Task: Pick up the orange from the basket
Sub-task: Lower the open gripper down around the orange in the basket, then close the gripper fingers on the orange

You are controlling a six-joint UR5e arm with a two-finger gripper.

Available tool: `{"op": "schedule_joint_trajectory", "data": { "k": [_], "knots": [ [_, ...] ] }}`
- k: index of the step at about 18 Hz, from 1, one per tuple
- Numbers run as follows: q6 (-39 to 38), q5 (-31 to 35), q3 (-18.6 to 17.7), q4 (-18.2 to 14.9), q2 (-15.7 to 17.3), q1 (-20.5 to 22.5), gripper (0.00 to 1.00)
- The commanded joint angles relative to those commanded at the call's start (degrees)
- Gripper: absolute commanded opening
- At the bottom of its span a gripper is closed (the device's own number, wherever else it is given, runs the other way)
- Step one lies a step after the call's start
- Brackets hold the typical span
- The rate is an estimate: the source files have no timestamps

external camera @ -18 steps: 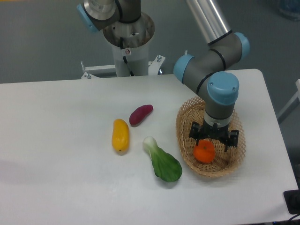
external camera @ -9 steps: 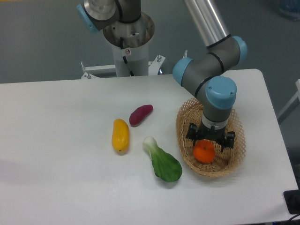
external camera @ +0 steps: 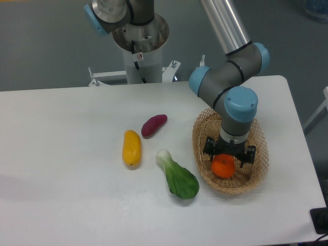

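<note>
My gripper will grab the orange (external camera: 223, 167) by its round sides next, and this will pick it out of the basket (external camera: 202, 132).
The orange (external camera: 223, 167) lies in the front part of the tan wicker basket (external camera: 202, 132) at the right of the table. My gripper (external camera: 229, 154) points straight down over the orange. Its black fingers (external camera: 209, 147) stand apart, wider than the orange, one on each side of the fruit's upper half. The jaws are open and I cannot see them touch the orange. The back of the orange is hidden behind the gripper body.
A green bok choy (external camera: 178, 176) lies just left of the basket. A yellow mango-like fruit (external camera: 131, 147) and a purple sweet potato (external camera: 154, 125) lie further left. The arm's base (external camera: 138, 36) stands at the table's back edge.
My gripper has shifted a little to the left, so it sits more squarely over the orange. The orange and the basket have not moved.
</note>
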Motion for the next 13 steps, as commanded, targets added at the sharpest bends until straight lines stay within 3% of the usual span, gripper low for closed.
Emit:
{"op": "schedule_joint_trajectory", "data": {
  "k": [12,13],
  "knots": [
    [-0.09,0.35,-0.09,0.36,0.0,-0.09,0.84],
    [-0.26,0.44,-0.09,0.36,0.08,-0.09,0.77]
  ]
}}
